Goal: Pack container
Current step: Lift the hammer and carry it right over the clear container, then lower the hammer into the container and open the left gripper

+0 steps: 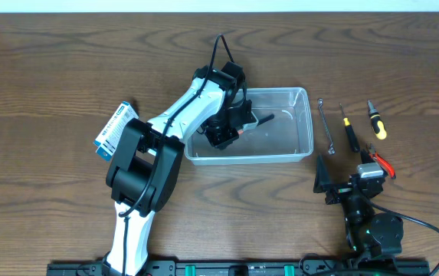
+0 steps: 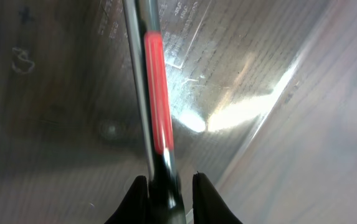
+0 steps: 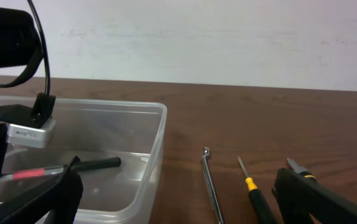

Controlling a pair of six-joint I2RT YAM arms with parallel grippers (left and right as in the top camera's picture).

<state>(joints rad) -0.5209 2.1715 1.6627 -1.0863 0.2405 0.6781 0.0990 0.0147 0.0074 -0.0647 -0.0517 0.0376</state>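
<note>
The slim tool (image 2: pixel 156 93) would end on the container's flat bottom, close below; my left gripper should open.
The clear plastic container (image 1: pixel 308 123) stands at the middle of the table; its wall also shows in the right wrist view (image 3: pixel 156 143). My left gripper (image 1: pixel 225 130) reaches down into the container's left half and is shut on a slim tool with a red band and a black handle (image 1: pixel 263 119). In the left wrist view the jaws (image 2: pixel 171 202) close on the tool (image 2: pixel 156 93) above the container's floor (image 2: pixel 53 93). The tool also shows in the right wrist view (image 3: pixel 97 163). My right gripper (image 1: pixel 347 175) is open and empty at the front right, its jaws (image 3: pixel 187 205) facing the tools right of the container.
Right of the container lie a thin wrench (image 1: pixel 326 123), a black-and-yellow screwdriver (image 1: pixel 349 132), a yellow-handled screwdriver (image 1: pixel 377 121) and red-handled pliers (image 1: pixel 380 161). A small blue-and-white box (image 1: pixel 116 129) lies at the left beside my left arm.
</note>
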